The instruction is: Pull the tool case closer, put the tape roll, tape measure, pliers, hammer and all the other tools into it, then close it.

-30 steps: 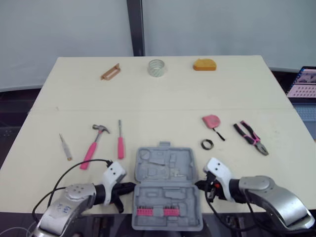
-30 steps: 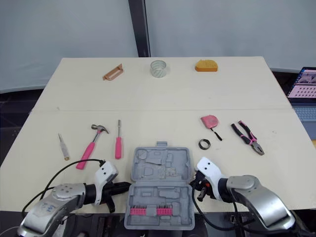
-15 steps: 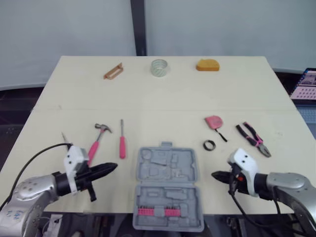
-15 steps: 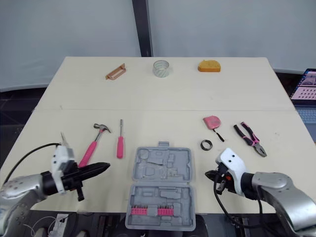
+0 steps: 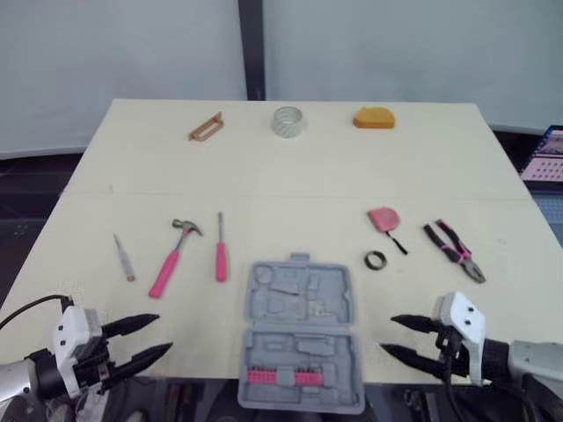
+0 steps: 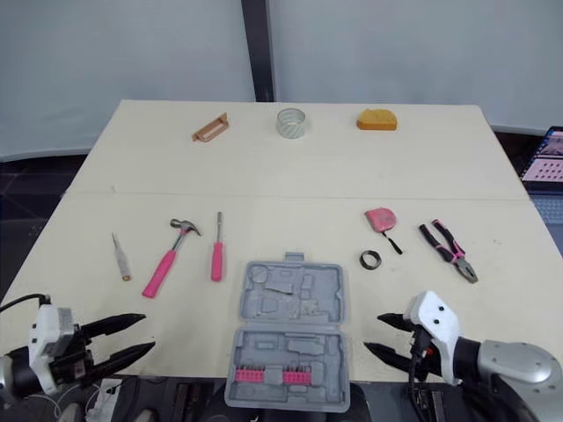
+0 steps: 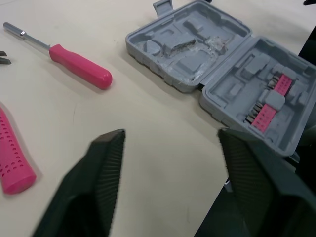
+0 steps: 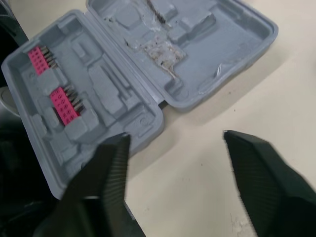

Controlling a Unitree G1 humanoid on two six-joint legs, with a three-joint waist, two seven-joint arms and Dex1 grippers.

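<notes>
The right gripper grabs the black tape roll by its ring (image 5: 376, 260) next, to pack it into the tool case.
The grey tool case (image 5: 299, 334) lies open at the table's near edge, its front half overhanging, with pink bit holders (image 5: 281, 376) inside. My left gripper (image 5: 158, 336) is open, left of the case and clear of it. My right gripper (image 5: 390, 336) is open on the case's right, also apart from it. A pink-handled hammer (image 5: 174, 259), a pink screwdriver (image 5: 221, 258) and a small awl (image 5: 123, 258) lie to the left. A pink tape measure (image 5: 383, 218), a black tape ring (image 5: 375, 259) and pliers (image 5: 456, 251) lie to the right. The wrist views show the case (image 7: 222, 64) (image 8: 123, 74) beyond open fingers.
Along the table's far edge sit a brown handle piece (image 5: 205, 127), a clear tape roll (image 5: 287, 120) and an orange object (image 5: 374, 117). A laptop (image 5: 545, 154) stands off the table's right side.
Both grippers drew away from the case's sides, outward and toward the near edge, and opened from shut. The case has stayed in place.
</notes>
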